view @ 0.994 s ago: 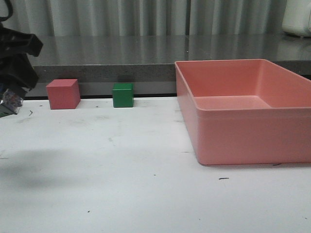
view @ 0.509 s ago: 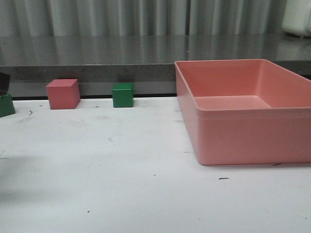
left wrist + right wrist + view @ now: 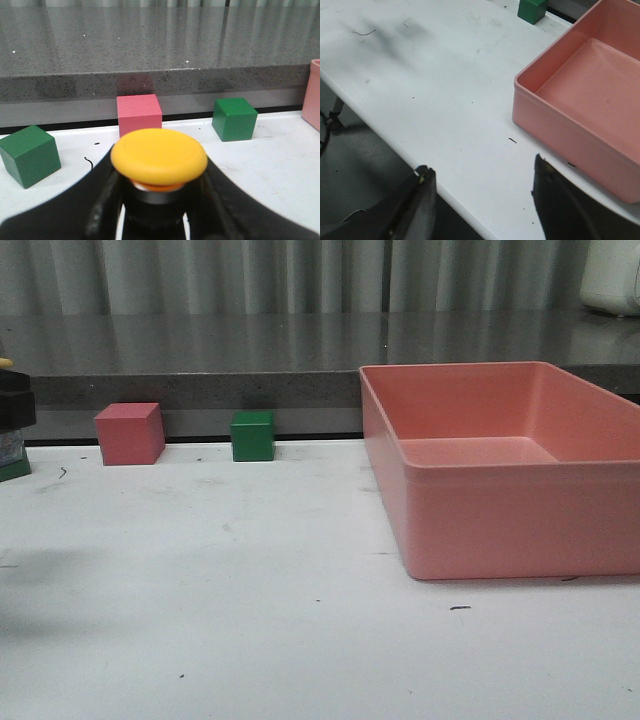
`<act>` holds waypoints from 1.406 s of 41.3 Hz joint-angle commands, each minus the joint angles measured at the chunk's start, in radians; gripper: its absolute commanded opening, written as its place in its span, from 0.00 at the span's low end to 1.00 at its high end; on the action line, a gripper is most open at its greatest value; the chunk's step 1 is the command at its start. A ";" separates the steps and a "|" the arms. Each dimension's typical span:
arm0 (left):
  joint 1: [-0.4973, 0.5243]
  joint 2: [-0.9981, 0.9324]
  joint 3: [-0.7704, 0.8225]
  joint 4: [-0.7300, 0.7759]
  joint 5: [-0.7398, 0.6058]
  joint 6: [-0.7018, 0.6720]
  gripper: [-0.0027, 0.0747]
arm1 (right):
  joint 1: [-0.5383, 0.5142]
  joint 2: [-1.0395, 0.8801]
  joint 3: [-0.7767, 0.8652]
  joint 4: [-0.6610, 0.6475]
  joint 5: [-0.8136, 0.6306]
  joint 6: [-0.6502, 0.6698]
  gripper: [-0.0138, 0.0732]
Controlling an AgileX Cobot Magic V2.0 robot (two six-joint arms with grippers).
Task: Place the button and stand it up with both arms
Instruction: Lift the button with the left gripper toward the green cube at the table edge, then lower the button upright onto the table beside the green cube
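Observation:
My left gripper must keep holding the button: it hangs above the white table in the front view and would drop if I opened now. I should lower the button about 8 cm first, then let go of it.
In the left wrist view my left gripper (image 3: 159, 172) is shut on the button (image 3: 159, 156). Its yellow cap faces the camera and its black body sits between the black fingers (image 3: 100, 200). It is held well above the white table, in front of the pink cube (image 3: 139, 114). In the front view the button (image 3: 12, 405) shows only partly at the far left edge, cap up. My right gripper (image 3: 482, 182) is open and empty over the table's front edge, next to the pink bin (image 3: 555, 117).
A pink cube (image 3: 130, 433) and a green cube (image 3: 252, 435) stand at the table's back edge. A second green cube (image 3: 30, 155) stands left of them. The large pink bin (image 3: 520, 525) fills the right side. A grey counter runs behind.
The left arm's black bulk has left the upper left of the front view. The button now shows at that view's left edge, where it did not show half a second ago.

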 commanded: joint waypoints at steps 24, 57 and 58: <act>0.001 0.251 -0.107 0.020 -0.285 -0.048 0.09 | -0.007 0.003 -0.026 -0.007 -0.065 -0.008 0.67; 0.001 0.284 -0.131 0.038 -0.147 -0.048 0.20 | -0.007 0.003 -0.026 -0.007 -0.065 -0.008 0.67; 0.001 0.284 -0.127 0.038 -0.147 -0.048 0.22 | -0.007 0.003 -0.026 -0.007 -0.065 -0.008 0.67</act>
